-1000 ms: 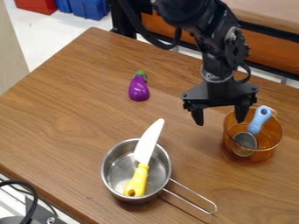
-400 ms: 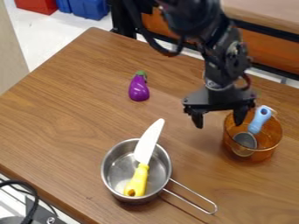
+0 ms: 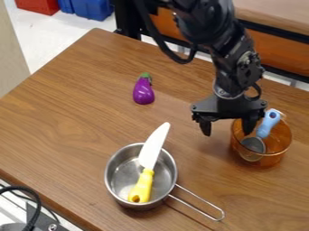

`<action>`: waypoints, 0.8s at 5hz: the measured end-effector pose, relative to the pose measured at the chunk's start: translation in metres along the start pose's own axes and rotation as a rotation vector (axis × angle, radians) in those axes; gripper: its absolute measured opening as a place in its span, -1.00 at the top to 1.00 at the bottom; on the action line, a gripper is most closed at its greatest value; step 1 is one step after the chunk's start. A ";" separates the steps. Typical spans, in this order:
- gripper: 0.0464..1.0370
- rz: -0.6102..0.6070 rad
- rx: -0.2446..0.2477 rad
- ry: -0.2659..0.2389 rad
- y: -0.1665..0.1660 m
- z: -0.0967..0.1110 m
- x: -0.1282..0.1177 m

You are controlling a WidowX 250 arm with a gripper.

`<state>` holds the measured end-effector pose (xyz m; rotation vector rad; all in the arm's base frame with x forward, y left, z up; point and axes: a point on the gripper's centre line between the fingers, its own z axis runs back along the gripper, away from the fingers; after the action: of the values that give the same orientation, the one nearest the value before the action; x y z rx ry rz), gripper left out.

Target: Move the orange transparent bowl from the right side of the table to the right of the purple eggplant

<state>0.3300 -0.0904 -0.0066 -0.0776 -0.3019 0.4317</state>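
Observation:
I will move the pot across the wooden table toward the purple toy eggplant, so next my gripper will grab the rim of the amber glass pot.
My gripper hangs open beside the amber glass pot, its right finger over the pot's left rim and its left finger outside over the table. Nothing is between the fingers. Inside the pot leans a small strainer with a light blue handle. A steel saucepan stands at the lower middle, its wire handle pointing to the lower right. In it rests a knife with a yellow handle, the white blade sticking up past the far rim. A purple toy eggplant lies left of the gripper.
The wooden table has its left corner edge running down to the lower left. Black cables and a metal part sit at the bottom left corner. Behind the table stand blue bins and a black frame.
The gripper has moved slightly down and to the right in the view, closer to the amber pot. The pot, saucepan, knife and eggplant have stayed put.

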 end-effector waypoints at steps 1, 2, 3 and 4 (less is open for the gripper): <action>-0.85 0.000 0.016 0.013 0.001 -0.005 -0.003; -0.37 0.005 0.005 0.052 -0.002 -0.008 -0.003; 0.24 0.010 0.012 0.077 -0.002 -0.013 -0.003; 0.66 0.017 0.000 0.087 -0.002 -0.012 0.001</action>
<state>0.3360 -0.0920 -0.0177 -0.0985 -0.2160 0.4443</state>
